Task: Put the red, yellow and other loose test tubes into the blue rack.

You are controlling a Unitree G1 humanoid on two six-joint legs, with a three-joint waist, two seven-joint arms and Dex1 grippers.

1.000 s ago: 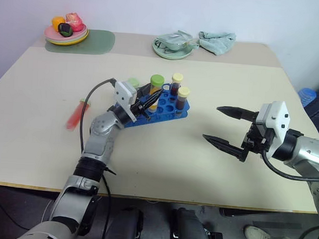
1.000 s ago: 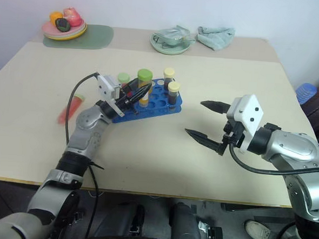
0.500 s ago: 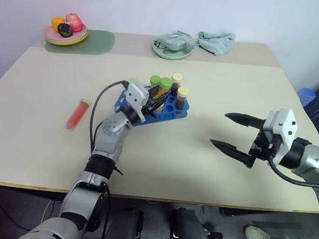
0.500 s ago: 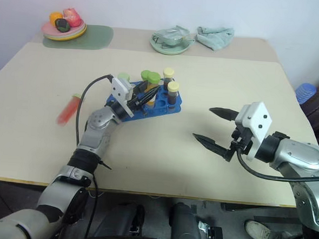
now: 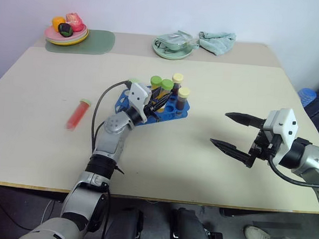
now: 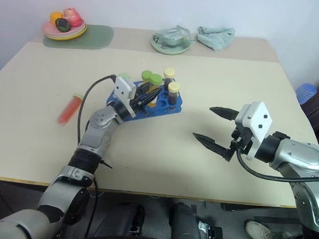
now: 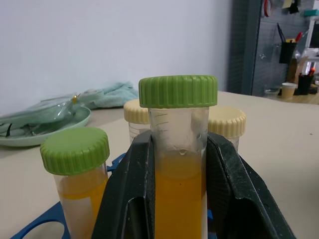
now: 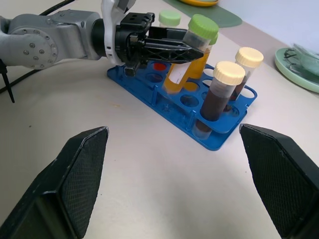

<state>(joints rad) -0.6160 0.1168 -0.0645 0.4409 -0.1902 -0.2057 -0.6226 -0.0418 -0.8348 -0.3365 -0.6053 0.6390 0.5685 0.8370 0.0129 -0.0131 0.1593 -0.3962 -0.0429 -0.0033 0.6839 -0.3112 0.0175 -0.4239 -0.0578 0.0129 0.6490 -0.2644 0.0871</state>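
Observation:
The green-capped yellow tube's lower end is at the blue rack's holes, inside its edge, and would rest in the rack (image 5: 179, 111), so my left gripper releases it now.
The blue rack (image 5: 179, 111) stands mid-table. It holds two cream-capped tubes of dark liquid (image 5: 183, 93) and a green-capped yellow tube (image 5: 156, 81). My left gripper (image 5: 159, 99) is shut on another yellow tube with a green cap (image 8: 192, 55). That tube leans over the rack with its lower end at the holes. The wrist view shows both fingers (image 7: 132, 189) pressed to its sides. A red tube (image 5: 77, 114) lies flat on the table, off to the left. My right gripper (image 5: 219, 127) hangs open and empty, well to the right of the rack.
A plate of fruit (image 5: 66, 33) sits on a green mat (image 5: 96, 41) at the back left. Further right along the back are a green plate with crumpled wrap (image 5: 175, 45) and a teal cloth (image 5: 217, 40). A pale-capped tube (image 5: 133, 81) stands at the rack's left end.
My left gripper has carried the yellow tube a little to the right and down onto the rack, uncovering the other green-capped tube. The right gripper stays open, almost where it was.

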